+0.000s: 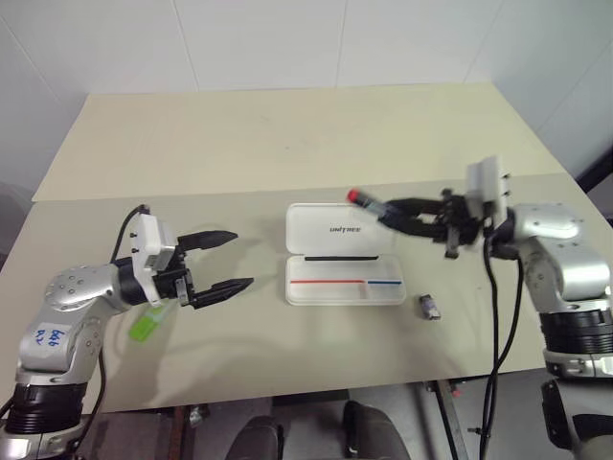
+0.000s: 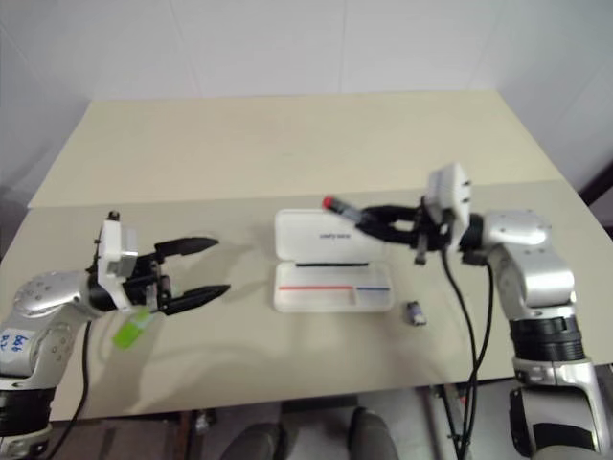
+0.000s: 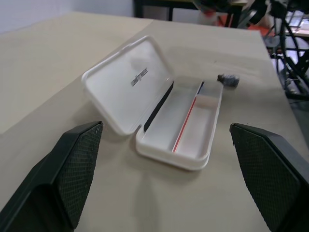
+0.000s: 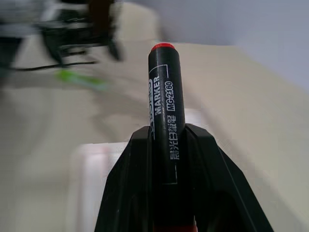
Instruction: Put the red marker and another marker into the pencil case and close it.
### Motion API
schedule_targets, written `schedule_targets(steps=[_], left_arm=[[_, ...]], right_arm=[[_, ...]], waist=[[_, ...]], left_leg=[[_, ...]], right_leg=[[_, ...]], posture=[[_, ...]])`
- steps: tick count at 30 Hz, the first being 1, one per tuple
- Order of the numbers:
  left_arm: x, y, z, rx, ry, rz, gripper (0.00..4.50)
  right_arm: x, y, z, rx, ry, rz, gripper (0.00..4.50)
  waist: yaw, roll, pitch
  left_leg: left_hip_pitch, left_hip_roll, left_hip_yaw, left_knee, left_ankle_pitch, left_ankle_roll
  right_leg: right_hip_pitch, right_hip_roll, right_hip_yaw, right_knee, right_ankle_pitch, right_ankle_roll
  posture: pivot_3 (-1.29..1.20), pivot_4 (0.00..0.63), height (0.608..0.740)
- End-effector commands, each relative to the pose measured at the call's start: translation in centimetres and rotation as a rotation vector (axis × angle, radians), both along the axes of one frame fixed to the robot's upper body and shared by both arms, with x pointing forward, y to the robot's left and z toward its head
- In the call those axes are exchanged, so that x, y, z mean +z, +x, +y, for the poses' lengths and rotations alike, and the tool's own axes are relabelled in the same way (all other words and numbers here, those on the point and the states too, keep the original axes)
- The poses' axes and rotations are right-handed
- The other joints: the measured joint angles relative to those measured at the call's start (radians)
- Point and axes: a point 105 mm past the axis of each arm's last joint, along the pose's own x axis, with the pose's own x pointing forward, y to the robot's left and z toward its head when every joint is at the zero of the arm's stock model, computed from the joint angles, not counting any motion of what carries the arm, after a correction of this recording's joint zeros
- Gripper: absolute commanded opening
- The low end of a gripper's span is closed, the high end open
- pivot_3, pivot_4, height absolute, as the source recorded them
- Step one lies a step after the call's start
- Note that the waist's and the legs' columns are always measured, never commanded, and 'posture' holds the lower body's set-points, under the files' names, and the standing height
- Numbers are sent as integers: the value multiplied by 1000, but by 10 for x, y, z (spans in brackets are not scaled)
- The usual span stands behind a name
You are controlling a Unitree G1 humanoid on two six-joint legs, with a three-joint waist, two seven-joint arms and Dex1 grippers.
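Observation:
The green highlighter is the second marker for the pencil case (image 1: pixel 340 254). I need to pinch the highlighter by its solid green end (image 1: pixel 144 326) with my left gripper next.
The white pencil case (image 1: pixel 340 254) lies open in the middle of the table, lid (image 3: pixel 128 82) folded back and tray (image 3: pixel 186 123) bare inside. My right gripper (image 1: pixel 397 213) is shut on the red marker (image 1: pixel 369 201), a black body with a red end (image 4: pixel 163 47), held level above the lid's right corner. My left gripper (image 1: pixel 230 261) hovers open to the left of the case, its fingers (image 3: pixel 72 169) wide apart and holding nothing. The green highlighter (image 1: pixel 146 326) lies on the table under my left wrist.
A small stubby dark grey object (image 1: pixel 430 307) rests on the table just right of the case. Bare tabletop stretches behind the case up to the far edge and wall.

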Motion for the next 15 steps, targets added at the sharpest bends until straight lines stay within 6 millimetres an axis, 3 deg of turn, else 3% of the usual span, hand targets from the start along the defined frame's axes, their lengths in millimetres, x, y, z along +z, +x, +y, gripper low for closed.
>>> schedule_targets(steps=[1, 5, 10, 15], left_arm=[[7, -5, 3, 4, 21, -39, 4500], [3, -10, 0, 1, 30, -32, 4500], [1, -12, -3, 1, 27, -27, 4500], [2, -11, -7, 0, 17, -32, 4500]], right_arm=[[-16, -1, 5, 25, -61, 7, 595], [-50, 5, 15, 18, -153, 80, 595], [-70, 17, 25, 7, -229, 50, 595], [-73, 30, 33, 16, -294, -53, 595]], waist=[[3, 0, 0], [-1, -1, 0], [-4, 0, 0], [-4, 0, 0]], left_leg=[[0, 0, 0, 1, 0, 0], [0, -1, 0, 1, 0, 0], [0, 0, 0, 0, 0, 0], [0, -1, 0, 0, 0, 0]], right_leg=[[0, 0, 0, 0, 0, 0], [0, 0, 1, 1, 0, 0], [-2, 1, 1, 2, 0, 0], [-2, 1, 1, 2, 0, 0]], posture=[[0, 150, 740], [0, 150, 740], [0, 150, 740], [0, 150, 740]])
